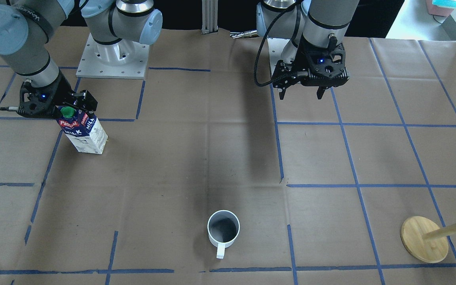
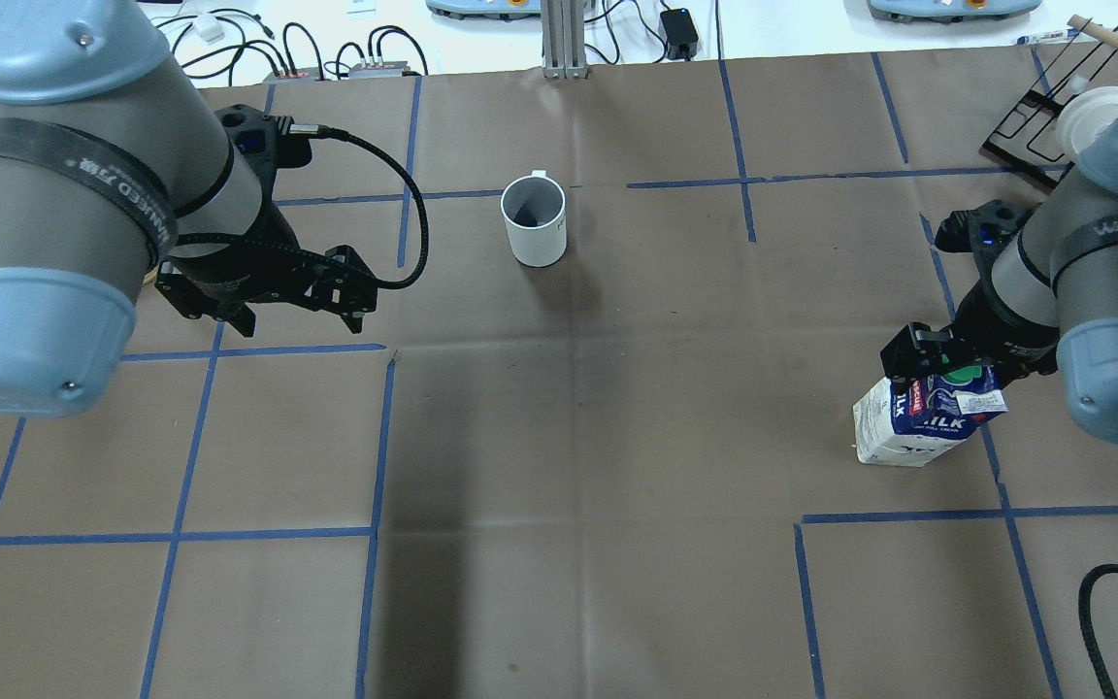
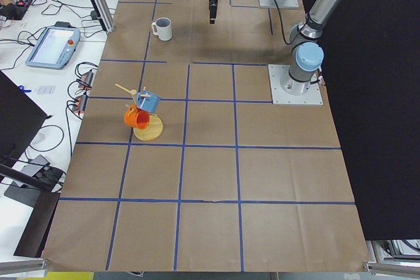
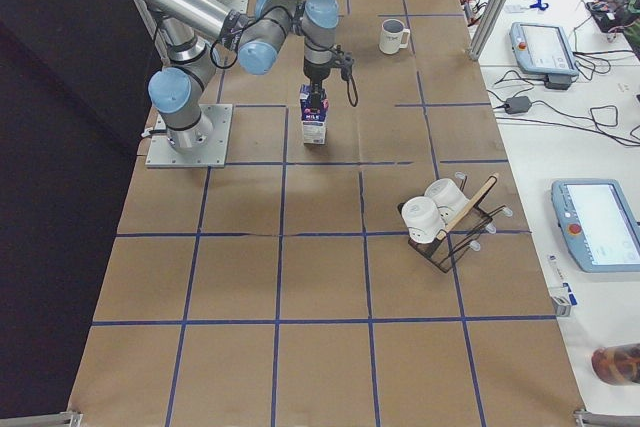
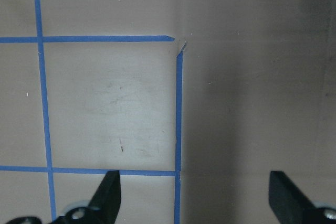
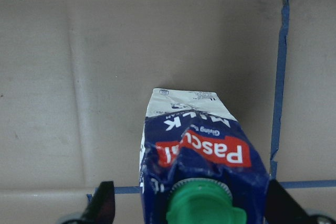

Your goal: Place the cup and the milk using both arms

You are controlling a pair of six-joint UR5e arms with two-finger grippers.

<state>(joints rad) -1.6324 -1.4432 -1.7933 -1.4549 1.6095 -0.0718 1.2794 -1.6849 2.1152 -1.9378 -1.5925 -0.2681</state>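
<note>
I should next grab the milk carton with my right gripper to place it by the cup (image 1: pixel 223 230). I should grab it by its gable top (image 1: pixel 78 118).
The white cup (image 1: pixel 223 229) stands upright on the brown paper table, handle towards the operators' side; it also shows in the overhead view (image 2: pixel 534 221). The milk carton (image 1: pixel 83 132) stands upright on the table at my right side (image 2: pixel 918 422). My right gripper (image 2: pixel 947 374) is low over the carton's top. In the right wrist view its jaws stand wide on either side of the blue top and green cap (image 6: pixel 202 205), open. My left gripper (image 1: pixel 301 95) hangs open and empty above bare table (image 5: pixel 191 192), well apart from the cup.
A wooden mug tree (image 1: pixel 424 239) with a blue and an orange mug stands at my far left. A black rack with white cups (image 2: pixel 1054 126) sits at the far right corner. An aluminium post (image 2: pixel 559 39) stands at the far edge. A black cable (image 2: pixel 1102 602) lies at the near right.
</note>
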